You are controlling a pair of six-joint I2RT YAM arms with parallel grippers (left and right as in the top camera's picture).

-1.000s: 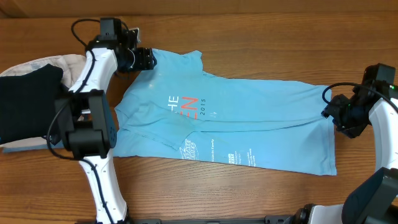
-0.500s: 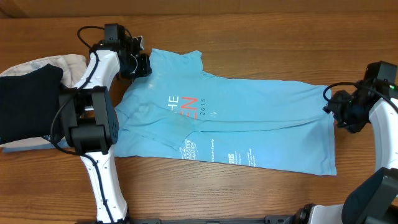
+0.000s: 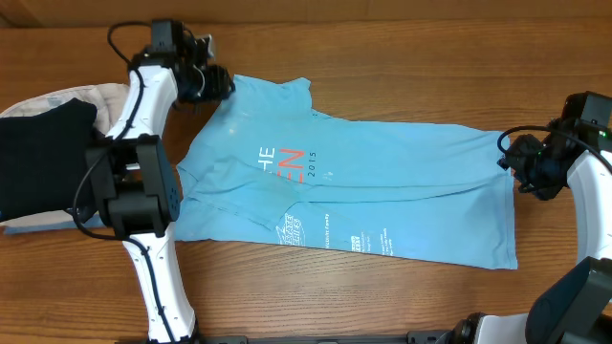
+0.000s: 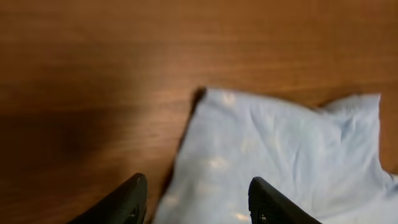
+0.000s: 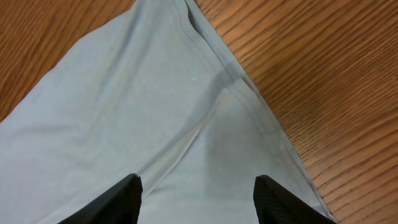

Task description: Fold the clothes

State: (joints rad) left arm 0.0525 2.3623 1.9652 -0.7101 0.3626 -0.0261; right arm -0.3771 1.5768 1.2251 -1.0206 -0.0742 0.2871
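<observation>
The left gripper of the robot next needs to grip the T-shirt's far corner (image 3: pixel 241 83) (image 4: pixel 215 107) opposite the hem, to fold the T-shirt's far side over its near side.
The light sky-blue T-shirt (image 3: pixel 354 191) lies flat across the wooden table, partly folded lengthwise, with the red-and-white "2015" print (image 3: pixel 287 164) facing up. My left gripper (image 3: pixel 218 82) is open and empty just above the shirt's far left corner, which shows in the left wrist view (image 4: pixel 280 155). My right gripper (image 3: pixel 521 172) is open and empty above the shirt's right hem, which shows in the right wrist view (image 5: pixel 242 87).
A black folded garment (image 3: pixel 43 158) lies on a beige folded garment (image 3: pixel 96 96) at the left edge of the table. Bare wood (image 3: pixel 430 67) lies beyond the shirt and along the front edge.
My left gripper has moved slightly toward the shirt's far left corner. My right gripper has barely shifted. The shirt lies unchanged.
</observation>
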